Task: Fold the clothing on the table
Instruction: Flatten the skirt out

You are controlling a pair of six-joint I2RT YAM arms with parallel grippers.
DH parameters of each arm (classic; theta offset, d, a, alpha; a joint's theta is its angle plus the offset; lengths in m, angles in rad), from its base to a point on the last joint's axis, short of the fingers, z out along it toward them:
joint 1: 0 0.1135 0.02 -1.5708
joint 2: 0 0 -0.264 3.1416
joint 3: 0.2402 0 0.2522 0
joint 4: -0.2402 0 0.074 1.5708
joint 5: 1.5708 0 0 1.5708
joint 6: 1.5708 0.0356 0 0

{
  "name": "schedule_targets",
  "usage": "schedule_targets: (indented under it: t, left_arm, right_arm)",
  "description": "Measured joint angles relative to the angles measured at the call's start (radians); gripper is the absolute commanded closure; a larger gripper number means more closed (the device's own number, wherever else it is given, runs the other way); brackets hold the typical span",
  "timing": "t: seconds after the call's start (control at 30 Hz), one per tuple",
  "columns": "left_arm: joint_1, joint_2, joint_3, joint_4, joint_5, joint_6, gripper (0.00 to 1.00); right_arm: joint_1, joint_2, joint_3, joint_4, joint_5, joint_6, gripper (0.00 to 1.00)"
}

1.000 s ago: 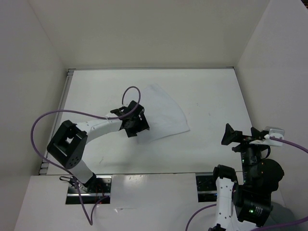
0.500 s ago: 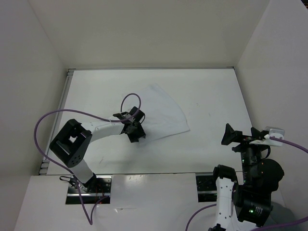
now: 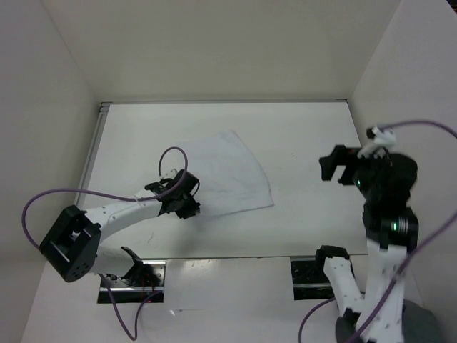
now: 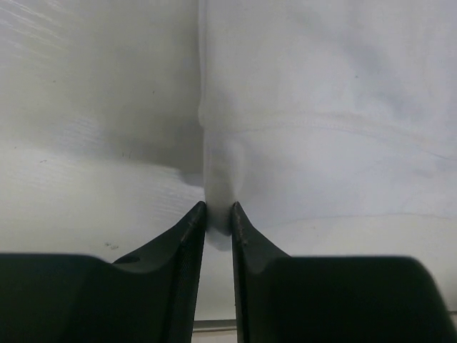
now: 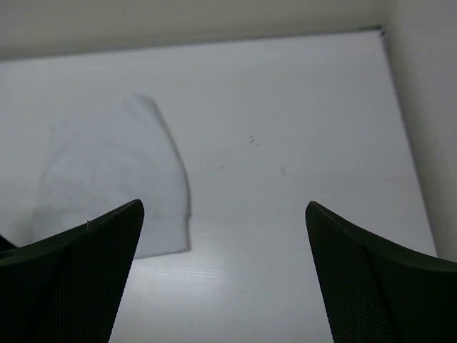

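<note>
I should next grab the clothing's near corner [image 3: 270, 204] [image 5: 187, 247] with my right gripper, opposite my left gripper. Then both grippers can lift and spread the clothing to flatten it.
The clothing [image 3: 230, 174] is a thin white garment lying flat near the middle of the table [image 3: 314, 128]. My left gripper [image 3: 187, 206] is at its near-left edge. In the left wrist view the gripper [image 4: 218, 216] is shut on a bunched-up ridge of the clothing [image 4: 321, 107], with fabric squeezed between the two dark fingers [image 4: 187, 243]. My right gripper [image 3: 334, 166] hangs open over the right side of the table, apart from the cloth. In the right wrist view the gripper [image 5: 223, 207] holds nothing, and the clothing [image 5: 107, 171] lies ahead to its left.
White walls close in the table on the left, far and right sides. A metal edge strip [image 3: 98, 136] runs along the left side. A purple cable [image 3: 71, 194] loops over the left arm. Two mount plates [image 3: 136, 280] sit at the near edge.
The left gripper has closed on the clothing's near-left edge and drawn back toward the near left, shifting the cloth slightly. The right arm has risen and swung forward over the table.
</note>
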Motion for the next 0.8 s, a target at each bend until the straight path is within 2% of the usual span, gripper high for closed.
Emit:
schedule_targets:
  t: [0.17, 0.3, 0.4, 0.5, 0.57, 0.6, 0.73, 0.8]
  left_arm:
    - [0.011, -0.043, -0.014, -0.006, -0.003, -0.002, 0.64]
    - [0.026, -0.029, -0.019, -0.005, 0.001, 0.008, 0.59]
    - [0.044, 0.021, -0.002, -0.004, 0.005, 0.03, 0.59]
    - [0.064, 0.077, 0.029, 0.008, 0.017, 0.058, 0.58]
    - [0.082, 0.112, 0.051, 0.02, 0.03, 0.078, 0.58]
    - [0.092, 0.126, 0.06, 0.025, 0.037, 0.085, 0.58]
    - [0.113, 0.151, 0.076, 0.034, 0.06, 0.111, 0.58]
    - [0.119, 0.154, 0.083, 0.035, 0.066, 0.115, 0.58]
  right_arm:
    - [0.226, 0.571, 0.14, -0.016, -0.032, -0.045, 0.02]
    - [0.294, 0.918, 0.209, -0.05, -0.124, -0.096, 0.02]
    - [0.293, 1.033, 0.202, -0.09, -0.164, -0.112, 0.05]
    - [0.298, 1.094, 0.191, -0.097, -0.195, -0.121, 0.18]
    - [0.307, 1.152, 0.191, -0.097, -0.214, -0.129, 0.18]
    - [0.317, 1.19, 0.191, -0.097, -0.22, -0.13, 0.13]
    - [0.373, 1.335, 0.184, -0.08, -0.222, -0.133, 0.13]
    - [0.414, 1.379, 0.153, -0.054, -0.211, -0.129, 0.18]
